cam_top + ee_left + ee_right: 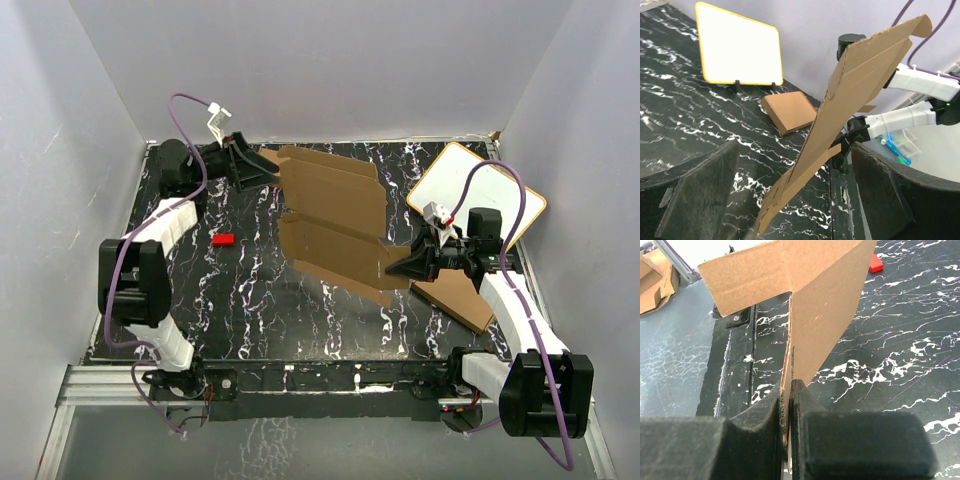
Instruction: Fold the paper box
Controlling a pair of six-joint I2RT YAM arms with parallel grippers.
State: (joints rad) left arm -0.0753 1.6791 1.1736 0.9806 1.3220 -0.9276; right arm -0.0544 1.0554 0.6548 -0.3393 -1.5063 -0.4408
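My left gripper grabs the paper box's far corner edge-on next, which leaves the opposite flaps free for my right gripper to fold.
The paper box [335, 225] is a flat brown cardboard sheet with flaps, held tilted above the middle of the table. My right gripper [395, 268] is shut on its right edge; in the right wrist view the cardboard [825, 295] is pinched between the jaws of the gripper [788, 385]. My left gripper [268, 170] stands open at the sheet's far left corner. In the left wrist view the sheet [860, 85] runs edge-on through the wide gap of that gripper [795, 150], and neither finger presses on it.
A white board with a yellow rim [475, 195] [737, 47] leans at the back right. A small flat brown carton [460, 297] [790, 111] lies under the right arm. A red block [223, 239] [875, 262] lies left of the sheet.
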